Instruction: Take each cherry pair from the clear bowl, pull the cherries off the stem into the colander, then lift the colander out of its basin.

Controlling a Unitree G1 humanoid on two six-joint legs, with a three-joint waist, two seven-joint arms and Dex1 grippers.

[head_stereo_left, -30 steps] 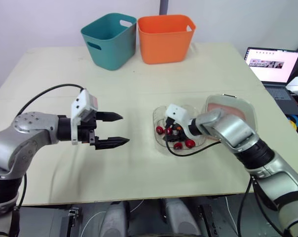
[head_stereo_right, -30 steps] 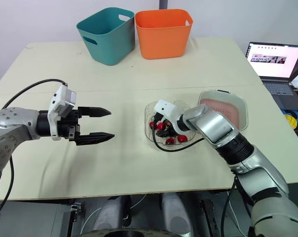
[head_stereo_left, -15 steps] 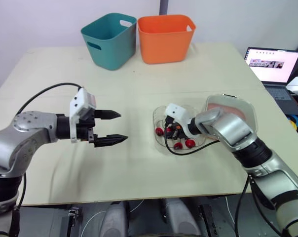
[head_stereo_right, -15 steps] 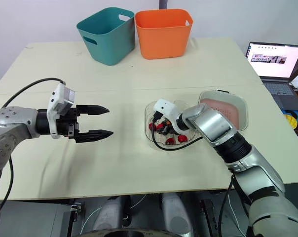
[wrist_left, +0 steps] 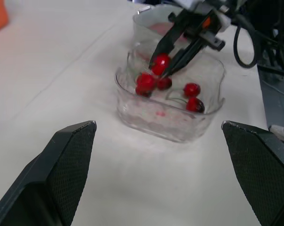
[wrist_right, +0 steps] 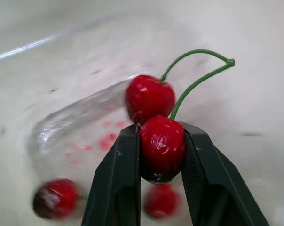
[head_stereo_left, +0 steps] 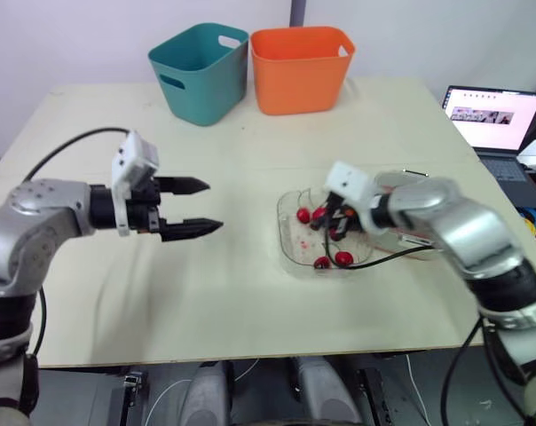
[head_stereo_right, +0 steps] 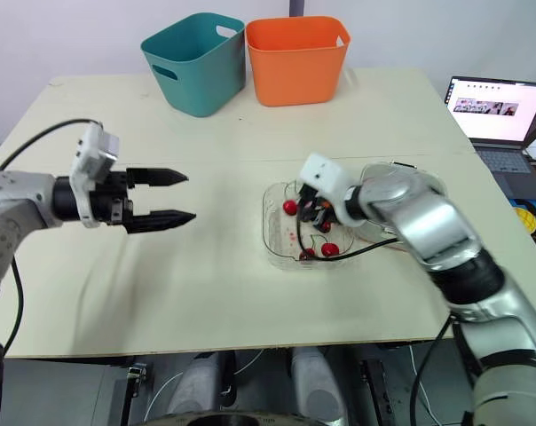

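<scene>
The left gripper reaches the pair (head_stereo_left: 311,215) next and grabs its thin green stem, so the cherries pull free into the colander (head_stereo_left: 401,186).
My right gripper (wrist_right: 161,162) is shut on one cherry (wrist_right: 161,147) of a pair. The second cherry (wrist_right: 149,98) hangs beside it from the shared green stem (wrist_right: 198,66). The pair (head_stereo_left: 311,215) is held just over the clear bowl (head_stereo_left: 287,244), and several more red cherries (head_stereo_left: 333,260) lie in the bowl. My left gripper (head_stereo_left: 210,206) is open with nothing between its fingers. It hovers over the table to the left of the bowl and points toward it. The pinkish colander in its clear basin (head_stereo_left: 399,180) stands right of the bowl, mostly hidden behind my right arm.
A teal bin (head_stereo_left: 200,71) and an orange bin (head_stereo_left: 301,67) stand side by side at the table's far edge. An open laptop (head_stereo_left: 490,115) sits off the table's right side. A black cable (head_stereo_left: 374,259) loops from my right wrist over the bowl's near rim.
My right gripper has risen from inside the bowl, with the cherry pair in it, and shifted slightly right. My left gripper has drifted a little up and back, still open.
</scene>
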